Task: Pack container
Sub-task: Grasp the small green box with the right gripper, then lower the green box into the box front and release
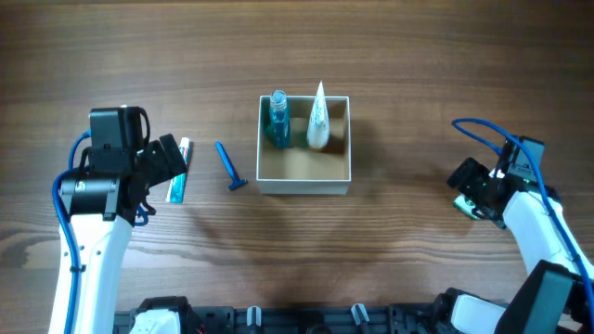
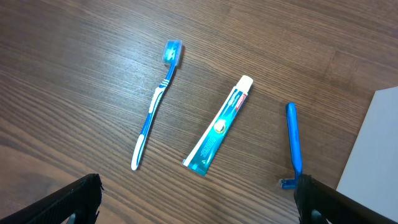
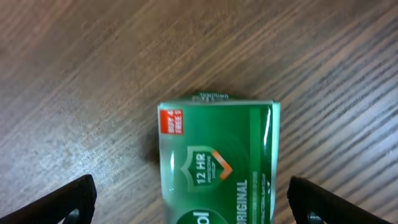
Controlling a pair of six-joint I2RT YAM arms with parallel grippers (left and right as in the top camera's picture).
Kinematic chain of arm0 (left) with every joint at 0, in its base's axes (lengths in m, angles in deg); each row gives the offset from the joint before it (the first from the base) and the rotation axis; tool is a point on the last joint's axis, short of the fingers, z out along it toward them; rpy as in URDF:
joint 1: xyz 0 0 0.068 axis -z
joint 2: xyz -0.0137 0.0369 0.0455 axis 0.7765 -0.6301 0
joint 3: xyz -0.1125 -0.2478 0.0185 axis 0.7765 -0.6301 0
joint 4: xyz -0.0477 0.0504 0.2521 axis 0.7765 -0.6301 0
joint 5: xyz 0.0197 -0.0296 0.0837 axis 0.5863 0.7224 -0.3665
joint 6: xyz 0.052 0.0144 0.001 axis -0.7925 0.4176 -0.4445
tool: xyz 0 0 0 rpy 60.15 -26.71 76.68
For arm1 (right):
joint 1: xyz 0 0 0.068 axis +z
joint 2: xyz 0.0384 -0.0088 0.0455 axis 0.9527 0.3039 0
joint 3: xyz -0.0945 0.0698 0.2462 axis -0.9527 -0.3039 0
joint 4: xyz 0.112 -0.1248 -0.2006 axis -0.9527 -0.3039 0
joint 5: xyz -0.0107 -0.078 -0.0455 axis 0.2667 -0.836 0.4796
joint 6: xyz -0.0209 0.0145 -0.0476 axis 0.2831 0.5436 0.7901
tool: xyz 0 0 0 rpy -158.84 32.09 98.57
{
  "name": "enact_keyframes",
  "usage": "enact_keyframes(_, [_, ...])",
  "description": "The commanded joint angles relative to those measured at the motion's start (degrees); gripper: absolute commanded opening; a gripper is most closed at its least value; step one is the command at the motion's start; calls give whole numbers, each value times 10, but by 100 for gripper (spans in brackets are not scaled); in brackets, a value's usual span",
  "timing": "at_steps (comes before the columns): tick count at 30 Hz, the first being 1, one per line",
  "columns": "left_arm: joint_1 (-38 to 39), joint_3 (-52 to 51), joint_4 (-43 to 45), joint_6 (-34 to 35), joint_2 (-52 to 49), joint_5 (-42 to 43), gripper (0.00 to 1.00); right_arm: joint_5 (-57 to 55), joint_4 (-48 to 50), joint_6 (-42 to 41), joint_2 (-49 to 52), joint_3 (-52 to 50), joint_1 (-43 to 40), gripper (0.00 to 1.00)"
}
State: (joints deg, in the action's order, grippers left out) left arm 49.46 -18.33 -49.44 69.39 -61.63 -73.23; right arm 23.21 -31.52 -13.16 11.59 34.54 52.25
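Note:
The printed top side of the green box [image 1: 467, 206] [image 3: 217, 162] is between my right gripper's fingers but still below them, so I should lower my right gripper before I close it on the box.
The container [image 1: 304, 188], a square white-walled box with a tan inside, sits at the table's middle; its white wall shows at the right edge of the left wrist view [image 2: 375, 155]. In it stand a blue bottle [image 1: 277, 119] and a white tube [image 1: 318, 119]. My left gripper [image 1: 169, 158] is open and empty above the wood [image 2: 199, 193], near a toothpaste tube [image 2: 219, 127], a blue toothbrush [image 2: 154, 109] and a blue razor [image 2: 293, 140]. My right gripper [image 1: 471, 190] is open, its fingers [image 3: 193, 199] on either side of a small green box [image 3: 217, 162] without touching it.
The razor [image 1: 229, 167] lies just left of the container, the toothpaste [image 1: 178, 181] further left by my left arm. The toothbrush is mostly hidden in the overhead view. The green box [image 1: 467, 206] lies far right of the container. Bare wood surrounds these things.

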Motion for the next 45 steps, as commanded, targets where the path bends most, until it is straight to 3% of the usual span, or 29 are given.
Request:
enact_keyframes(1, [-3, 8, -1, -12, -2, -12, 100, -31, 7, -21, 0, -3, -2, 100])
enact_keyframes(16, [-3, 8, 0, -12, -2, -12, 100, -36, 22, -24, 101, -3, -2, 98])
enact_keyframes(24, [-3, 8, 0, -12, -2, -12, 100, -29, 22, -24, 101, -3, -2, 56])
enact_keyframes(29, [-3, 8, -1, -12, -2, -12, 100, -7, 22, -24, 101, -3, -2, 47])
enact_keyframes(30, [-3, 8, -1, -12, -2, -12, 100, -3, 22, -23, 101, -2, -2, 39])
enact_keyframes(32, [-3, 8, -1, -12, -2, -12, 100, 11, 4, -20, 96, 13, -2, 8])
enact_keyframes(33, [-3, 8, -1, -12, -2, -12, 100, 23, -20, -19, 90, 31, -2, 4])
enact_keyframes(39, [-3, 8, 0, -12, -2, -12, 100, 139, -143, 79, 6, 200, 27, 4])
enact_keyframes(43, [-3, 8, 0, -12, -2, -12, 100, 223, -190, 197, -47, 292, 132, 4])
enact_keyframes(45, [-3, 8, 0, -12, -2, -12, 100, 244, -176, 210, -57, 306, 195, 4])
